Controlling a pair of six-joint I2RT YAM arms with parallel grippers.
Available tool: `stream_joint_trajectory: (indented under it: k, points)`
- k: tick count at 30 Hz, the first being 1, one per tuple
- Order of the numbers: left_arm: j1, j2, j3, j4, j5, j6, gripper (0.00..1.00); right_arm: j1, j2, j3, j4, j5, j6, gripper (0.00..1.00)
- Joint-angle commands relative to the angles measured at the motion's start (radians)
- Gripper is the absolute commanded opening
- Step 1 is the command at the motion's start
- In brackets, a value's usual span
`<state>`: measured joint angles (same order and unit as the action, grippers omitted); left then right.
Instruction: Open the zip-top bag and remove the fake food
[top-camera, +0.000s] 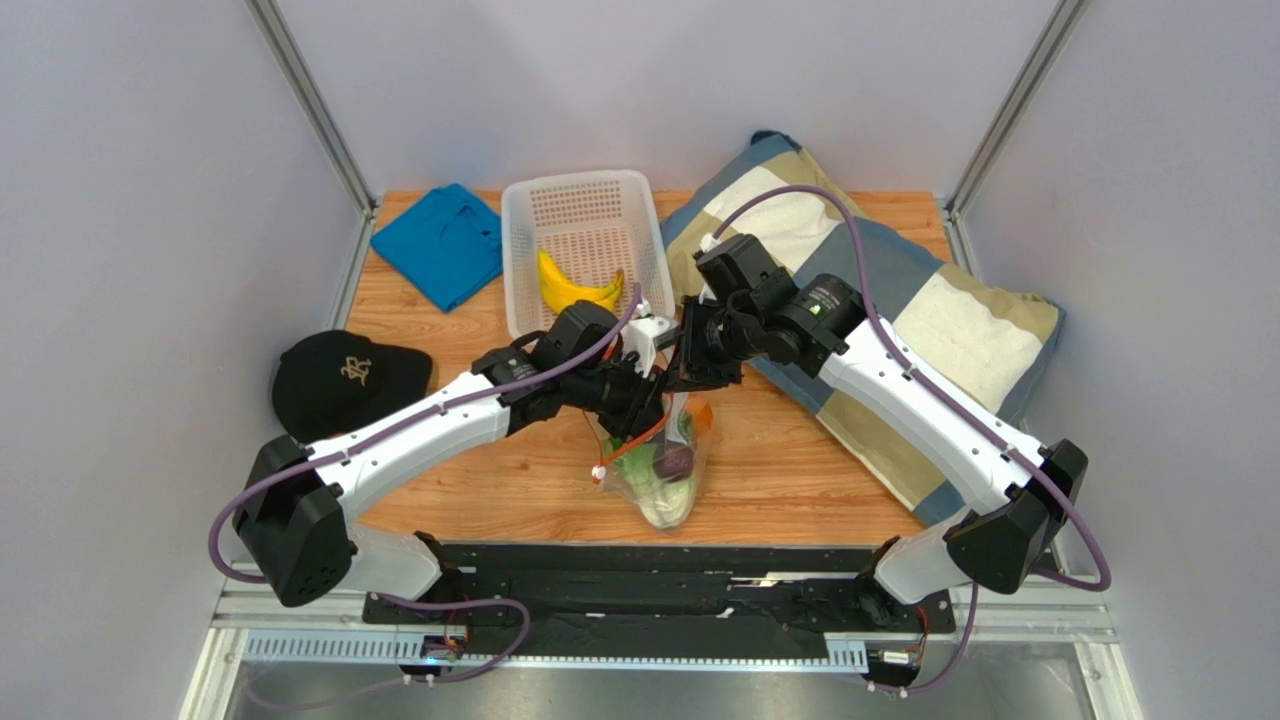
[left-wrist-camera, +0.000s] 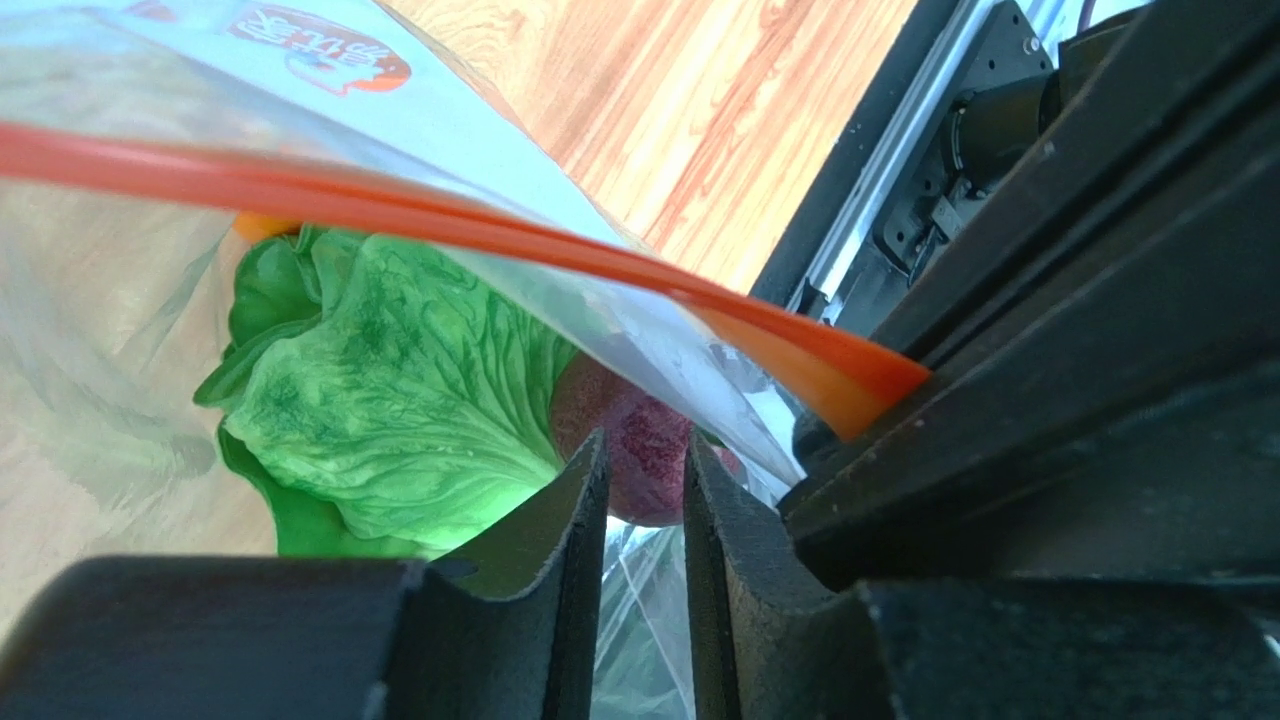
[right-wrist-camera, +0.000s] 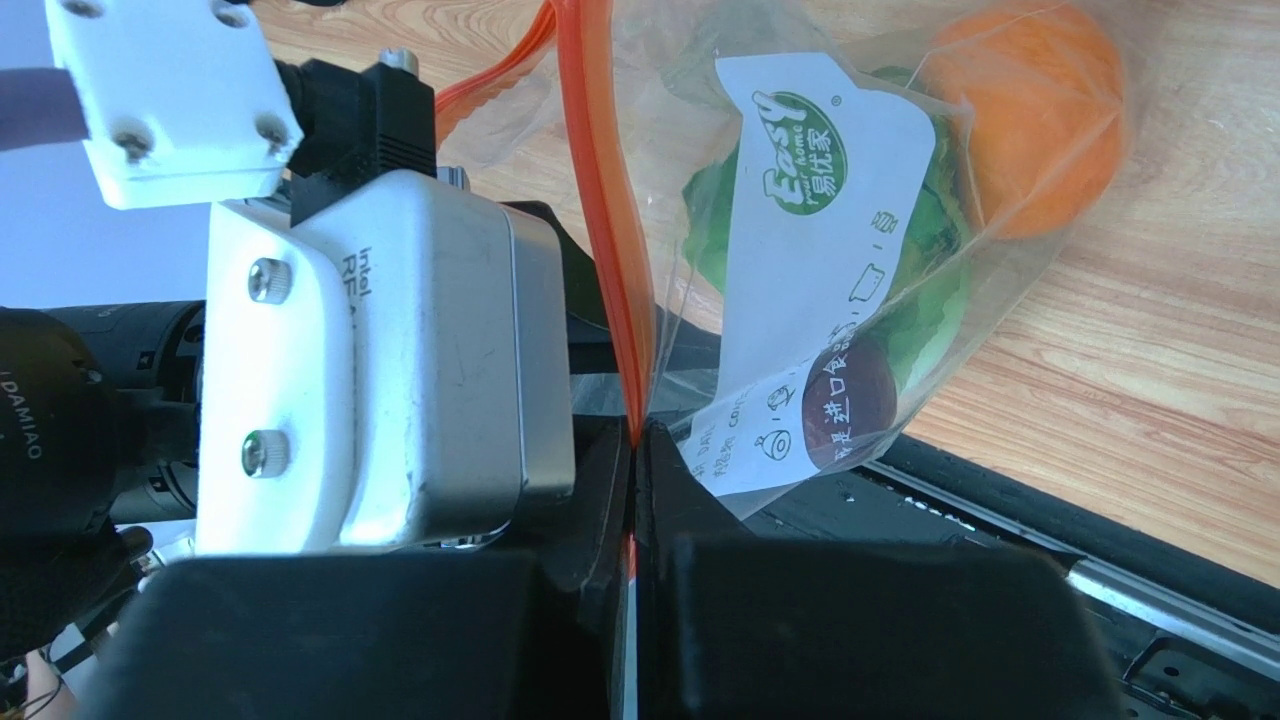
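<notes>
Next, my left gripper grabs the dark purple fruit (top-camera: 673, 456) (left-wrist-camera: 643, 446) by its end facing the bag's opening to remove it through the bag's opening.
The zip-top bag (top-camera: 663, 477) hangs mouth-up over the near middle of the table, clear with an orange-red strip (left-wrist-camera: 451, 213) and a white label (right-wrist-camera: 804, 225). My right gripper (right-wrist-camera: 634, 450) is shut on that strip, holding one edge of the bag up. My left gripper (left-wrist-camera: 646, 468) reaches into the bag's mouth, its fingers (left-wrist-camera: 579, 518) a little apart with nothing between them. Just beyond its tips lie the green lettuce (left-wrist-camera: 376, 405) and the dark purple fruit (left-wrist-camera: 643, 446). The orange (right-wrist-camera: 1037, 120) sits deeper in the bag. A yellow banana (top-camera: 579, 282) lies outside the bag, in the basket.
A white perforated basket (top-camera: 529, 225) stands at the back middle. A blue cloth (top-camera: 439, 240) and a black cap (top-camera: 346, 375) lie to the left. A striped pillow (top-camera: 932, 315) fills the right side. A black rail (top-camera: 661, 578) runs along the near edge.
</notes>
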<state>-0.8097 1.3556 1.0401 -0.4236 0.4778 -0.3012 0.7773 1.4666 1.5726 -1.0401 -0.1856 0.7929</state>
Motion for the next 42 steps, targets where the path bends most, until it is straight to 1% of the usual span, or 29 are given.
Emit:
stream_joint_trajectory:
  k: [1, 4, 7, 12, 13, 15, 17, 21, 26, 29, 32, 33, 35, 36, 38, 41, 42]
  points:
    - [-0.013, -0.016, -0.009, 0.089, 0.094, 0.073, 0.32, -0.006, -0.02, -0.006, 0.054, -0.032, 0.022, 0.0]
    - [-0.013, -0.015, -0.025, 0.094, 0.142, 0.082, 0.36, -0.013, -0.025, -0.01, 0.054, -0.035, 0.017, 0.0]
    - [-0.013, -0.01, -0.026, 0.088, 0.156, 0.092, 0.36, -0.023, -0.026, -0.017, 0.052, -0.043, 0.014, 0.0]
    - [-0.013, -0.012, -0.041, 0.109, 0.234, 0.106, 0.35, -0.036, -0.032, -0.026, 0.052, -0.051, 0.005, 0.0]
    - [-0.013, -0.01, -0.043, 0.102, 0.231, 0.119, 0.41, -0.036, -0.031, -0.025, 0.052, -0.055, 0.006, 0.0]
    - [-0.013, -0.009, -0.041, 0.105, 0.219, 0.122, 0.46, -0.039, -0.032, -0.023, 0.054, -0.06, 0.003, 0.0]
    - [-0.013, 0.003, -0.045, 0.144, 0.231, 0.096, 0.5, -0.044, -0.032, -0.023, 0.052, -0.061, 0.002, 0.0]
    - [-0.014, 0.042, -0.041, 0.227, 0.245, 0.024, 0.52, -0.05, -0.031, -0.019, 0.052, -0.072, 0.0, 0.0]
    - [-0.022, 0.088, -0.022, 0.255, 0.182, 0.001, 0.52, -0.056, -0.029, -0.014, 0.051, -0.078, -0.003, 0.0]
    - [-0.023, 0.106, -0.017, 0.278, 0.165, -0.026, 0.49, -0.058, -0.023, -0.016, 0.048, -0.084, -0.006, 0.0]
    - [-0.028, 0.105, -0.015, 0.27, 0.105, -0.033, 0.46, -0.059, -0.022, -0.01, 0.041, -0.087, -0.011, 0.0]
    - [-0.028, 0.105, -0.015, 0.266, 0.07, -0.041, 0.42, -0.059, -0.023, -0.011, 0.04, -0.087, -0.011, 0.0]
    - [-0.028, 0.099, -0.032, 0.276, 0.036, -0.056, 0.38, -0.062, -0.028, -0.014, 0.04, -0.087, -0.011, 0.0]
    - [-0.028, 0.096, -0.041, 0.293, 0.024, -0.07, 0.35, -0.064, -0.026, -0.014, 0.038, -0.09, -0.012, 0.0]
    - [-0.028, 0.091, -0.057, 0.328, 0.013, -0.087, 0.31, -0.065, -0.028, -0.017, 0.038, -0.091, -0.012, 0.0]
    - [-0.028, 0.088, -0.072, 0.367, 0.005, -0.111, 0.2, -0.069, -0.032, -0.022, 0.037, -0.091, -0.011, 0.0]
    - [-0.028, 0.086, -0.075, 0.382, 0.004, -0.124, 0.09, -0.069, -0.035, -0.025, 0.037, -0.091, -0.012, 0.0]
